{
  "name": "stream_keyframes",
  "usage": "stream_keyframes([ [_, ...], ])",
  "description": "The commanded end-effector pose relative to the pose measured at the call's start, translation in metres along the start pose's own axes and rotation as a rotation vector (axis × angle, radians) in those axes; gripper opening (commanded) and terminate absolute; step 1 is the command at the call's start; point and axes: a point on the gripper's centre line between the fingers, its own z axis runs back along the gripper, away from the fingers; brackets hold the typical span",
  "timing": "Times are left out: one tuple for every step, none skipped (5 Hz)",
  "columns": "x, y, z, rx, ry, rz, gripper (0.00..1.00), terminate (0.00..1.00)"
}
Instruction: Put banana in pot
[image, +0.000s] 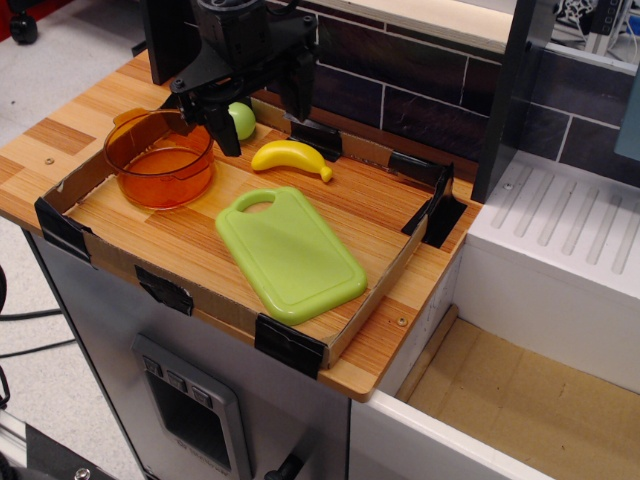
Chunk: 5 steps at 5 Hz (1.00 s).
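Note:
I need to grab the yellow banana with my gripper next, by its thick curved body (286, 156). Then it can go in the orange pot (158, 160).
The yellow banana (291, 157) lies on the wooden tray floor at the back, just behind the cutting board. The translucent orange pot (158, 160) stands at the tray's left end, with nothing in it that I can see. My black gripper (263, 118) hangs open and empty above the back of the tray, its left finger (223, 130) near the pot's right rim and its right finger (303, 95) above and behind the banana. It touches neither thing.
A flat light-green cutting board (289, 251) lies in the middle of the tray. A round green fruit (241, 120) sits at the back between the fingers. Low cardboard walls with black corner clips (290, 345) ring the tray. A dark tiled wall (400, 70) is behind.

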Motion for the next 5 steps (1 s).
stream_keyframes([
  [0.035,-0.009,-0.009,0.021,-0.013,0.413,1.00,0.00],
  [0.042,-0.014,-0.024,0.047,-0.010,0.462,1.00,0.00],
  [0.045,-0.020,-0.041,0.060,-0.001,0.415,1.00,0.00],
  [0.046,-0.024,-0.051,0.034,0.001,0.398,1.00,0.00],
  [0.043,-0.029,-0.058,0.026,0.018,0.390,1.00,0.00],
])
